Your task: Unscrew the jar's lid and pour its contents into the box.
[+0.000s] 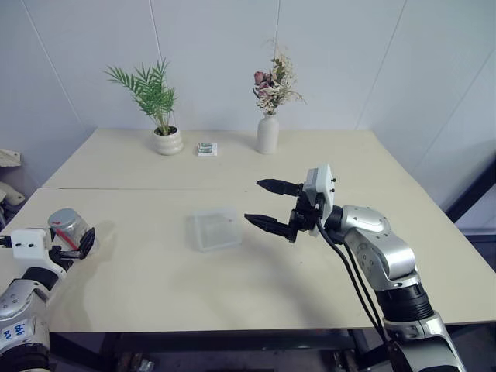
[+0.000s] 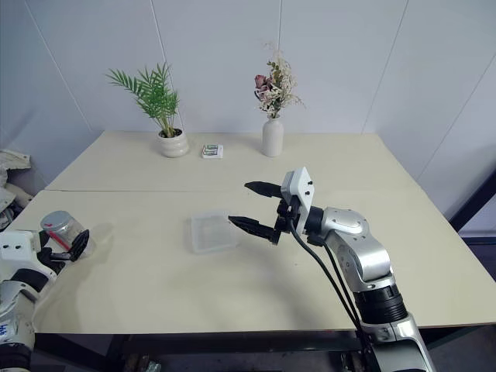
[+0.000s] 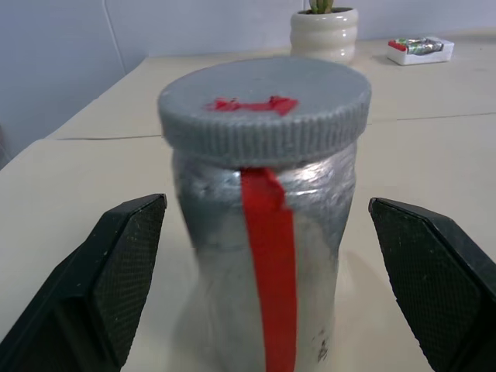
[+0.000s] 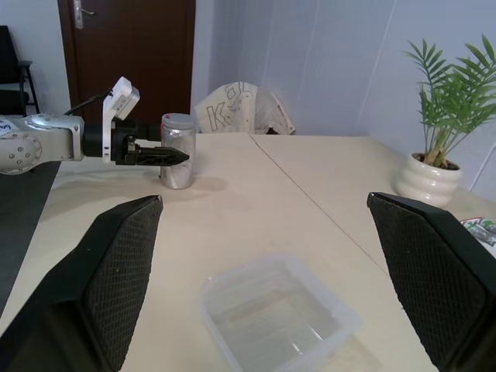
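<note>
My left gripper's fingers are beside the jar's silvery side, below the grey lid [image 3: 263, 108], in the left wrist view. My left gripper should close on the jar now.
The jar [image 1: 68, 226] stands upright near the table's left edge, clear-walled with a red strip down its side [image 3: 267, 256]. Its grey lid [image 3: 263, 108] is on. The contents cannot be made out through the wall. My left gripper [image 1: 74, 240] is open around the jar, one finger [image 3: 124, 263] on each side with a gap to the glass. The clear shallow box [image 1: 216, 228] lies at the table's middle. My right gripper [image 1: 254, 201] hovers open just right of the box, pointing left, with nothing between its fingers.
At the back of the table stand a potted plant [image 1: 167, 141], a small green-and-white packet [image 1: 207, 149] and a white flower vase [image 1: 267, 133]. A seam crosses the table [image 1: 139, 188] behind the box.
</note>
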Tool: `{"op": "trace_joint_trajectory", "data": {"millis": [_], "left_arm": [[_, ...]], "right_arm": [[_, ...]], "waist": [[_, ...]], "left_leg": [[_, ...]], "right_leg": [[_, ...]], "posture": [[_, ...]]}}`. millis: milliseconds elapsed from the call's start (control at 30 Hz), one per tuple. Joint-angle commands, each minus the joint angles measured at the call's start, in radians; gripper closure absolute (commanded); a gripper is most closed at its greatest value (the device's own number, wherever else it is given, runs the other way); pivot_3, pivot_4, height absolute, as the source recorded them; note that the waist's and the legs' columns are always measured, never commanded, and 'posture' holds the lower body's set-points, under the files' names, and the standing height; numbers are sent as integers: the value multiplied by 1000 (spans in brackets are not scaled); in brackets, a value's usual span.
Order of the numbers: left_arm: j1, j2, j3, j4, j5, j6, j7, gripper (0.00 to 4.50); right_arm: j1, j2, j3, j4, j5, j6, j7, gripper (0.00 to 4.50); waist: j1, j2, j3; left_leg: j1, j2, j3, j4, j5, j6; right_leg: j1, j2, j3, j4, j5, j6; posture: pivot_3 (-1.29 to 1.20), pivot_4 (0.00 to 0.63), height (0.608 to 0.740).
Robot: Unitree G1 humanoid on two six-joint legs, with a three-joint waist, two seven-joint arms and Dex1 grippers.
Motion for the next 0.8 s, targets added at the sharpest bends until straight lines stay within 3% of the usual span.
{"op": "trace_joint_trajectory", "data": {"millis": [33,100,200,400,433,667,800], "left_arm": [[-20,17,-4,21,2,-38,-11,33],[-22,15,-9,34,6,-51,-5,33],[-24,18,-3,61,20,-92,30,596],[-24,15,-12,75,20,-110,35,2413],[-22,10,-10,66,16,-113,38,2550],[10,-63,-17,-187,-64,-72,-5,2550],[31,-106,-94,-486,-169,88,-64,2550]], "right_arm": [[9,-6,-29,-57,26,8,-17,0],[14,-8,-29,-64,26,10,-19,0],[13,-6,-32,-66,28,7,-27,0],[10,-5,-31,-60,30,3,-30,0],[7,-4,-30,-54,29,1,-28,0],[3,-5,-23,-45,25,37,-45,0],[-5,-4,-14,-87,41,94,-60,0]], "waist": [[0,0,0],[0,0,0],[0,0,0],[2,0,0],[1,0,0],[3,0,0],[2,0,0]], "left_leg": [[0,0,0,0,0,0],[0,0,0,0,0,0],[0,0,0,0,0,0],[0,0,0,0,0,0],[0,0,0,0,0,0],[0,0,0,0,0,0],[0,0,1,0,0,0]], "right_leg": [[0,0,0,0,0,0],[0,0,0,0,0,0],[0,0,0,0,0,0],[0,0,0,0,0,1],[0,0,0,0,0,1],[0,0,0,0,0,1],[0,0,1,0,0,1]], "posture": [[0,150,740],[0,150,740],[0,150,740],[0,150,740],[0,150,740],[0,150,740],[0,150,740]]}}
